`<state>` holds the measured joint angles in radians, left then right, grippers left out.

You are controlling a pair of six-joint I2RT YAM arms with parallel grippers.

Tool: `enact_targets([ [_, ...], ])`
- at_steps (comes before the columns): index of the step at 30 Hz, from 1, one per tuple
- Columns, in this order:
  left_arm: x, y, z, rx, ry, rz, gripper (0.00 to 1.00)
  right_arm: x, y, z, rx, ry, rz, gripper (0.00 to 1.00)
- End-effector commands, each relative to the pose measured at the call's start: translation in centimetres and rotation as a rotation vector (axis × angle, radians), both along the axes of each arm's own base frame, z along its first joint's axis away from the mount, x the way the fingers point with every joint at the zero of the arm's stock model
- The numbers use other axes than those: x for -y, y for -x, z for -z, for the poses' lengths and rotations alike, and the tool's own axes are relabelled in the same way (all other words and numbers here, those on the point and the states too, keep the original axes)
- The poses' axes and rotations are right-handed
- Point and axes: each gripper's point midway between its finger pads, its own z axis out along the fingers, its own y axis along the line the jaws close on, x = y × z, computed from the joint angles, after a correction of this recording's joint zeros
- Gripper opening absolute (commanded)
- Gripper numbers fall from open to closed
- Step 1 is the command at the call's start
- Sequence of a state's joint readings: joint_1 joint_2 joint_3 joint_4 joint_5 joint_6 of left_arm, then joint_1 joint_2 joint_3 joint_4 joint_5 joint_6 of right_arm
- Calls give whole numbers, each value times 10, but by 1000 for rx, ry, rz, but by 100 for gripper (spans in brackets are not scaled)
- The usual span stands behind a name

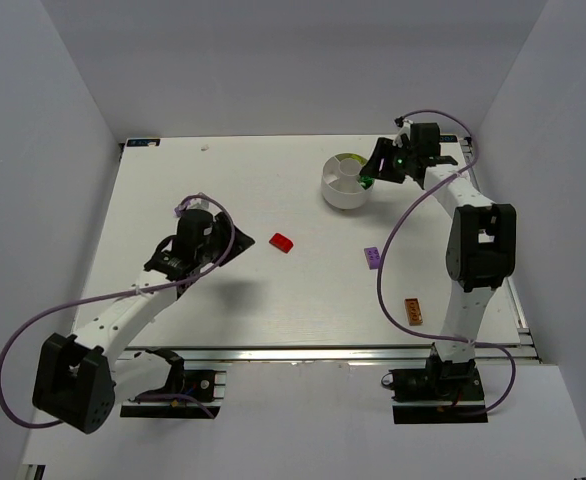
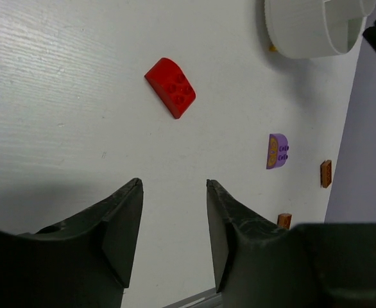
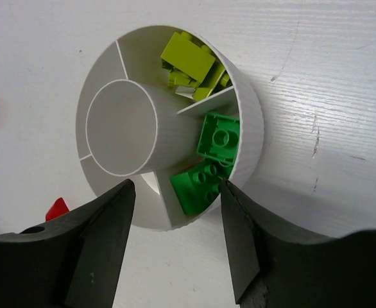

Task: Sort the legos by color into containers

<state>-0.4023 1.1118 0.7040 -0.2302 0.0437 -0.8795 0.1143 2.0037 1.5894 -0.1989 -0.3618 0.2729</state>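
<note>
My left gripper grips the red brick by its flat sides next. This leaves the brick's studs and curved end free to enter the dish (image 1: 345, 185).
The round white dish (image 1: 345, 185) stands at the back right. In the right wrist view its wall (image 3: 252, 128) holds yellow-green bricks (image 3: 188, 61) in one wedge and two green bricks (image 3: 215, 140) in the neighbouring wedge. The centre well (image 3: 120, 128) looks empty. My right gripper (image 3: 177, 185) is open and empty just above the dish's edge, also seen from above (image 1: 378, 165). A red brick (image 1: 282, 243), a purple brick (image 1: 372, 258) and an orange brick (image 1: 413, 311) lie on the table. My left gripper (image 2: 173, 184) is open and empty, short of the red brick (image 2: 170, 87).
The left wrist view also shows the purple brick (image 2: 277, 151), two orange bricks (image 2: 326, 173) and the dish (image 2: 303, 32). Two red pieces (image 3: 56, 208) show at the left of the right wrist view. White walls enclose the table on three sides.
</note>
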Motion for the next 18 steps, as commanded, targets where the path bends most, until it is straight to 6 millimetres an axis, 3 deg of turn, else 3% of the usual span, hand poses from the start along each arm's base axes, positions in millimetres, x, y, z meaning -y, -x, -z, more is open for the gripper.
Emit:
enact_targets([
  [1,13,-7,-5,-26,44,32,53,10,-2,-67,156,-59,-55,62],
  [3,15,-11,2,-60,41,24,53,16,6,-76,194,-60,-112,63],
  [4,16,-12,4,-73,43,17,55,8,22,-95,238,-97,-209,65],
  [5,15,-15,5,-83,34,3,57,7,30,-102,293,-77,-280,65],
  [6,16,-20,1,-84,31,-6,60,4,43,-99,302,-81,-332,65],
  [7,15,-20,12,-132,10,-13,62,-6,63,-120,367,-109,-429,61],
  [8,17,-22,15,-149,2,-12,63,-10,74,-125,422,-94,-495,58],
  [9,18,-20,21,-180,-16,-9,69,-16,90,-114,409,-113,-536,47],
  [10,22,-25,27,-210,-29,-9,72,-19,103,-127,459,-104,-560,40],
  [12,29,-27,36,-242,-51,8,74,-27,121,-126,501,-80,-610,25],
  [13,33,-32,34,-243,-60,12,76,-29,134,-123,503,-73,-619,25],
  [14,36,-33,47,-278,-79,12,77,-34,142,-122,508,-68,-632,25],
  [18,42,-43,71,-420,-102,-48,80,-36,161,-121,504,-60,-607,41],
])
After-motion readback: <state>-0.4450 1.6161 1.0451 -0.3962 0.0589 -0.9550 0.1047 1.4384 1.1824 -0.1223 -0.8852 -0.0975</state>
